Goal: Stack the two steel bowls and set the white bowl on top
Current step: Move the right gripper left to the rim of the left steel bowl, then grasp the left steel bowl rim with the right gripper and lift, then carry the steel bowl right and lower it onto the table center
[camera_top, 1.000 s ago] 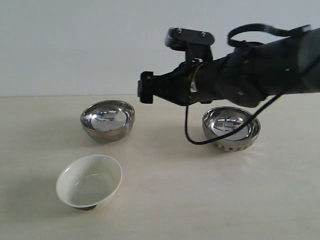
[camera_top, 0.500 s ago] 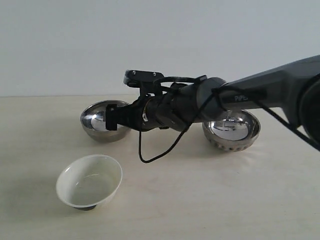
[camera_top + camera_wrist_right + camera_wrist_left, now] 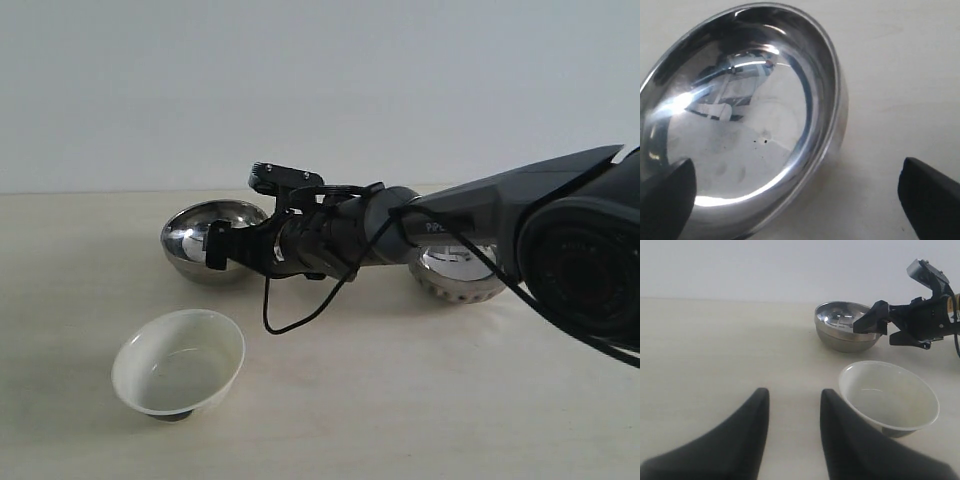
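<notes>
My right fingers straddle the steel bowl's near rim (image 3: pixel 815 165) and should close to catch it.
The smooth steel bowl (image 3: pixel 185 245) (image 3: pixel 840 330) (image 3: pixel 740 125) stands at the back left. My right gripper (image 3: pixel 216 250) (image 3: pixel 874 334) (image 3: pixel 797 200) has reached across to it and is open, one finger inside the bowl and one outside, straddling the near rim. The dimpled steel bowl (image 3: pixel 455 278) stands at the back right, partly hidden behind the right arm. Upright at the front left is the white bowl (image 3: pixel 180 362) (image 3: pixel 890 395). My left gripper (image 3: pixel 792 400) is part open and empty, well above the table and some way off from the white bowl; the exterior view does not show it.
The right arm (image 3: pixel 450 215) and its hanging cable (image 3: pixel 290 320) stretch low across the middle of the beige table (image 3: pixel 420 400). A plain pale wall (image 3: pixel 320 90) rises behind the table's far edge.
The right arm has dropped and swung left, from above the table's middle down to the smooth steel bowl. Its open gripper now straddles that bowl's rim. The bowls have not moved.
</notes>
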### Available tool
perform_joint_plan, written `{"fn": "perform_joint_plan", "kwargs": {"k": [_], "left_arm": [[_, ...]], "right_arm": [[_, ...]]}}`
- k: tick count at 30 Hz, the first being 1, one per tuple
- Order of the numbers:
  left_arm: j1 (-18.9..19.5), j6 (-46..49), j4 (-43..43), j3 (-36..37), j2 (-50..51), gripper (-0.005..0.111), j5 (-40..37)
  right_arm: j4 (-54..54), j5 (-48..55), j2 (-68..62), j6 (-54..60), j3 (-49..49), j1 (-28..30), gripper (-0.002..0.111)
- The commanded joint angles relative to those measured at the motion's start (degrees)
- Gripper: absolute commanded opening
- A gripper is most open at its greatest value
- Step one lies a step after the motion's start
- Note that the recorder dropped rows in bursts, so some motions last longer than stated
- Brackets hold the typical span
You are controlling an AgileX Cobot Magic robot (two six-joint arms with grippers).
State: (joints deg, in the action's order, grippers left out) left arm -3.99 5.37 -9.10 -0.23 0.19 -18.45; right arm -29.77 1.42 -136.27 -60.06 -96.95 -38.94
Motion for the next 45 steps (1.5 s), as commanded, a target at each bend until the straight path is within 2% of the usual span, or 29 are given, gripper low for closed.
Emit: {"fn": "perform_joint_plan", "kwargs": {"k": [1,3,5,7,10,11,12,21,32,38,41,45], "left_arm": [[0.2,0.2,-0.1,0.2,-0.2,0.032,0.4],[0.2,0.2,-0.1,0.2,-0.2,0.032,0.4],[0.2,0.2,-0.1,0.2,-0.2,0.032,0.4],[0.2,0.2,-0.1,0.2,-0.2,0.032,0.4],[0.2,0.2,-0.1,0.2,-0.2,0.032,0.4],[0.2,0.2,-0.1,0.2,-0.2,0.032,0.4],[0.2,0.2,-0.1,0.2,-0.2,0.032,0.4],[0.2,0.2,-0.1,0.2,-0.2,0.032,0.4],[0.2,0.2,-0.1,0.2,-0.2,0.032,0.4],[0.2,0.2,-0.1,0.2,-0.2,0.032,0.4],[0.2,0.2,-0.1,0.2,-0.2,0.032,0.4],[0.2,0.2,-0.1,0.2,-0.2,0.032,0.4]], "right_arm": [[-0.4,0.4,-0.2,-0.2,-0.3,0.1,0.101],[-0.4,0.4,-0.2,-0.7,-0.3,0.1,0.098],[-0.4,0.4,-0.2,-1.4,-0.3,0.1,0.086],[-0.4,0.1,-0.2,-1.5,-0.3,0.1,0.057],[-0.4,-0.1,-0.2,-1.8,-0.3,0.1,0.022],[-0.4,-0.1,-0.2,-1.8,-0.3,0.1,0.004],[-0.4,-0.2,-0.2,-1.8,-0.3,0.1,0.001],[-0.6,4.8,3.0,-0.8,-0.3,0.4,0.0],[-0.1,25.4,14.9,11.0,-0.3,1.3,0.0],[6.0,38.9,19.9,22.1,0.1,3.4,0.0],[8.0,40.2,22.6,24.5,3.2,4.5,0.0],[11.2,37.1,27.0,27.0,10.4,5.8,0.0]]}}
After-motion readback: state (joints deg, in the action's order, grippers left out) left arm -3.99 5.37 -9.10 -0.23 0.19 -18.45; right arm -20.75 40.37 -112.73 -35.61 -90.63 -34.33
